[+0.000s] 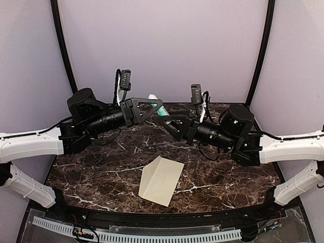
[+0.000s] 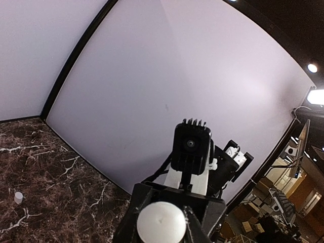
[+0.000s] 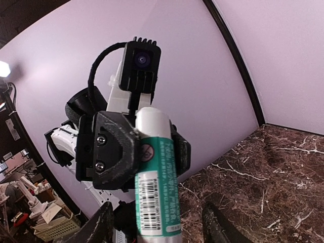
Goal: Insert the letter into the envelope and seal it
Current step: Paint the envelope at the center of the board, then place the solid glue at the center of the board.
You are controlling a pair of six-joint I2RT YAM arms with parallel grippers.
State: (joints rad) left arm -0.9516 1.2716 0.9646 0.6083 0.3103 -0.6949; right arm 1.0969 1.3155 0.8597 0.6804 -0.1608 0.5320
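My right gripper should next grab the glue stick's lower end (image 1: 165, 116), so that the glue stick's round white end stays free to seal the envelope (image 1: 161, 179).
The cream envelope (image 1: 161, 179) lies on the dark marble table (image 1: 101, 177), near the front centre, with a crease along its left part. The letter is out of view. Both arms meet above the back of the table around a white and green glue stick (image 1: 155, 103). My left gripper (image 2: 161, 223) is shut on the stick's upper part (image 3: 152, 126), whose round white end faces the left wrist camera. My right gripper (image 3: 159, 225) is open; its two fingers (image 3: 101, 228) stand wide on either side of the stick's lower end without touching it.
A small white cap (image 2: 18, 197) stands on the marble near the back right. Pale walls (image 1: 162, 45) with black corner strips close in the back and sides. A perforated rail (image 1: 152, 235) runs along the front edge.
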